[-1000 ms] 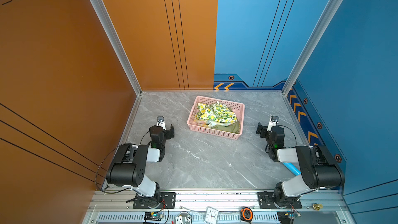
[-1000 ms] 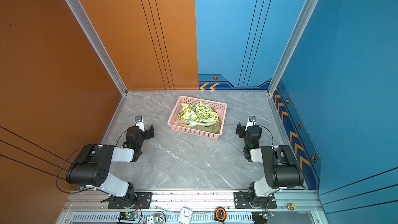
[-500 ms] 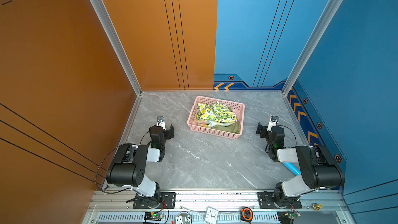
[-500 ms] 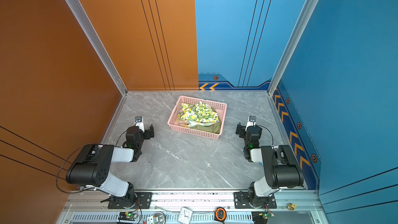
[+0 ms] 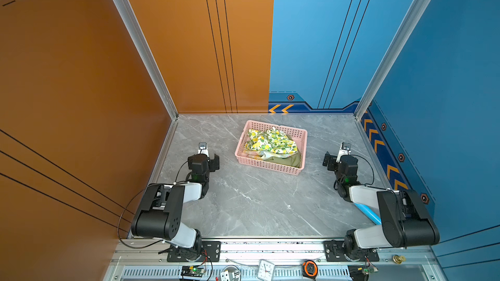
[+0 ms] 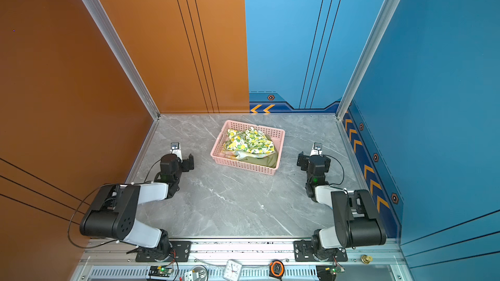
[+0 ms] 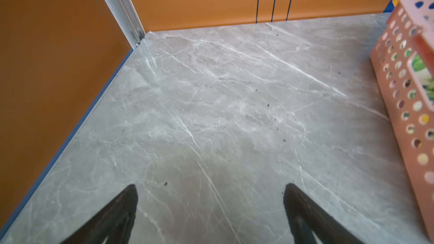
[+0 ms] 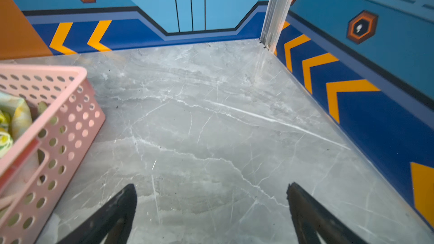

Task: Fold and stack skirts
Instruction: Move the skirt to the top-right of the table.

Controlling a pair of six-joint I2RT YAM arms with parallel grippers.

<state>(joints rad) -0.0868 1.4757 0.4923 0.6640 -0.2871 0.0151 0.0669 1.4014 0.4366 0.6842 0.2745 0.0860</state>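
Note:
My right gripper should next take hold of the pink basket (image 5: 270, 167) by its nearest side rim and pull it aside, to make room for folding.
The skirts lie crumpled together in a pink perforated basket (image 5: 270, 167) at the back middle of the table. The lemon-print skirt (image 5: 270, 141) is on top. A pale pastel skirt (image 5: 257, 154) shows under its front edge, and the olive green skirt (image 5: 292, 161) shows at the basket's front right corner. My left gripper (image 5: 209, 155) sits low, left of the basket; in the left wrist view it (image 7: 210, 187) is open over bare table. My right gripper (image 5: 334, 156) sits right of the basket, and it (image 8: 211, 187) is also open and holds nothing.
The grey marble table (image 5: 257, 204) is walled in orange on the left and blue at the back right. A blue object (image 5: 368, 213) lies under the right arm. A clock (image 5: 266, 268) and a tape measure (image 5: 309, 267) sit on the front rail.

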